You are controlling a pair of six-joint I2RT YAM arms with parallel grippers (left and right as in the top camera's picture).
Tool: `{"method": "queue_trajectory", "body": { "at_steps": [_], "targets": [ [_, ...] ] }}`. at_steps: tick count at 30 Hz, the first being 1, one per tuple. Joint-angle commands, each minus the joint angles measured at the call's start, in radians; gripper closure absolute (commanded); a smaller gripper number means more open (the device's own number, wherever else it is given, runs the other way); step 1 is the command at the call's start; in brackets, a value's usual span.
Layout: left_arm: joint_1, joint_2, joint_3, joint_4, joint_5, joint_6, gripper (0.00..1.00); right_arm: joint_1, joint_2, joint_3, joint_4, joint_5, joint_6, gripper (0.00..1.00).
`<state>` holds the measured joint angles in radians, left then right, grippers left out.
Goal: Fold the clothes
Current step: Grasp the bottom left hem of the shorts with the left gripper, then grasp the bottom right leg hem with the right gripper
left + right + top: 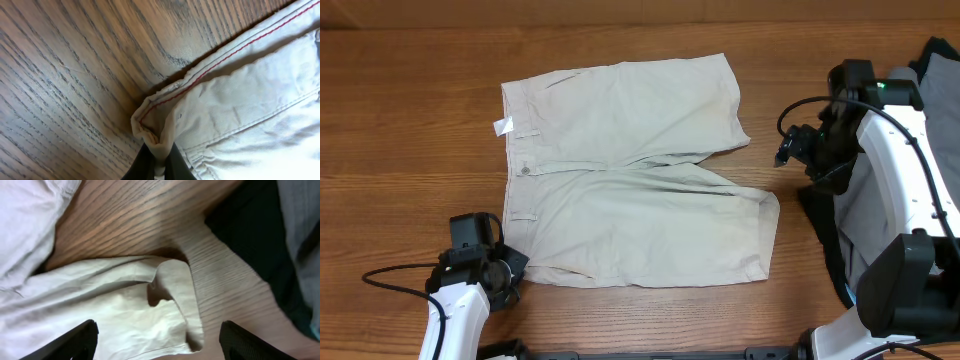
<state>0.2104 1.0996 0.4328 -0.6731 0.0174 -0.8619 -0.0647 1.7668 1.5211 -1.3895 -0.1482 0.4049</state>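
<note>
The near leg of the shorts needs to be folded over the far leg, so my right gripper should next pinch the near leg's hem corner.
The light beige shorts (pixel 630 190) lie flat on the wooden table, waistband to the left and legs to the right. A small white tag (pixel 503 126) sticks out at the waistband's far end. My left gripper (pixel 510 266) is shut on the near waistband corner; the left wrist view shows the pinched fabric (pixel 200 110) between the fingers (pixel 159 161). My right gripper (pixel 788 152) is open and hovers just right of the legs. In the right wrist view its fingers (pixel 160 342) straddle the near leg's hem corner (pixel 175 295), which is curled over.
A pile of grey (pixel 880 200) and black (pixel 825 245) garments lies at the right edge under my right arm; it shows in the right wrist view as black (pixel 250 230) and grey (pixel 300 210) cloth. Bare wood surrounds the shorts.
</note>
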Motion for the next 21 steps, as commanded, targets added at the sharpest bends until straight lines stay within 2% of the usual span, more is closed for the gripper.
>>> {"method": "queue_trajectory", "body": {
  "at_steps": [1, 6, 10, 12, 15, 21],
  "targets": [
    [0.005, -0.007, 0.022, 0.000, -0.017, 0.047, 0.96, -0.004, -0.023, -0.008, -0.002, -0.088, 0.094, 0.17],
    [0.005, -0.007, 0.038, 0.002, -0.018, 0.063, 0.96, -0.004, -0.087, -0.143, 0.045, -0.123, 0.140, 0.16],
    [0.005, -0.007, 0.042, 0.001, -0.017, 0.063, 0.96, -0.004, -0.205, -0.292, 0.100, -0.124, 0.204, 0.15],
    [0.005, -0.007, 0.042, 0.002, -0.017, 0.063, 0.96, -0.002, -0.328, -0.446, 0.139, -0.124, 0.266, 0.16],
    [0.005, -0.007, 0.042, 0.002, -0.017, 0.063, 0.96, 0.004, -0.391, -0.560, 0.169, -0.134, 0.310, 0.17],
    [0.005, -0.007, 0.042, 0.000, 0.008, 0.063, 0.95, 0.057, -0.435, -0.811, 0.301, -0.300, 0.364, 0.21]
  ]
}}
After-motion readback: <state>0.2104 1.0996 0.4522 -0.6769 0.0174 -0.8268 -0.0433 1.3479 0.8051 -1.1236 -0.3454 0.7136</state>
